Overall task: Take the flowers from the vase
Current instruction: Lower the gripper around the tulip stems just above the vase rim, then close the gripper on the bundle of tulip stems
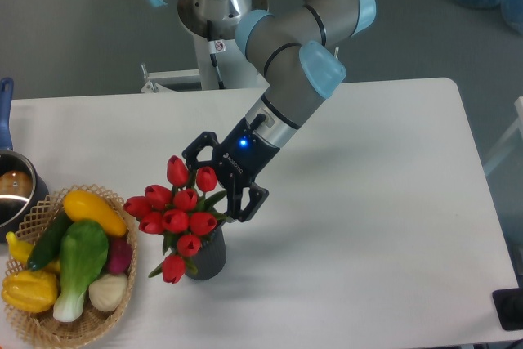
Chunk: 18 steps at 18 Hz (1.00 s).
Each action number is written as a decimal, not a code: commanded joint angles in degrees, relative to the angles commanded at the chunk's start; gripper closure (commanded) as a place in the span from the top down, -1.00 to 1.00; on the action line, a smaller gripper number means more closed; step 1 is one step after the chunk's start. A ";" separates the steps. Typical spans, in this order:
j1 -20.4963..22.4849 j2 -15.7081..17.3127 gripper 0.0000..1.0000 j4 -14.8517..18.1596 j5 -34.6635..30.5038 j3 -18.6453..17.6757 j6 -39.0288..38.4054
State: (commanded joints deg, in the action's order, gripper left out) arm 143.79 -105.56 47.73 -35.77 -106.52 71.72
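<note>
My gripper grips the green stems just under the red buds next, to lift the flowers [176,217] out of the dark grey vase [211,256].
The flowers [176,217], a bunch of red tulip buds with green stems and leaves, stand in the small dark grey vase [211,256] at the front left of the white table [368,226]. My gripper [216,185] comes in from the upper right and is open. Its black fingers [248,200] stand on either side of the bunch's upper right buds, and one bud lies between them. I cannot tell whether the fingers touch the buds. The vase's mouth is hidden by the flowers.
A wicker basket [37,328] with yellow, green and purple vegetables sits at the front left corner, close to the flowers. A metal pot [12,194] with a blue handle [5,112] is at the left edge. The arm's base stands behind the table.
</note>
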 joint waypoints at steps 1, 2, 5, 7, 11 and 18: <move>-0.09 -0.35 1.00 0.00 0.00 0.09 0.00; -0.09 -0.44 1.00 0.00 0.00 0.09 0.00; -0.18 -0.44 1.00 0.00 0.53 0.09 0.00; -0.70 -0.70 1.00 0.00 0.53 0.18 0.00; -0.70 -0.88 1.00 0.00 0.70 0.88 0.00; -0.79 -1.67 1.00 0.00 0.70 2.28 -0.44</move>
State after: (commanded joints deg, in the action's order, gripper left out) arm 143.00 -107.23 47.72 -35.07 -104.24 71.28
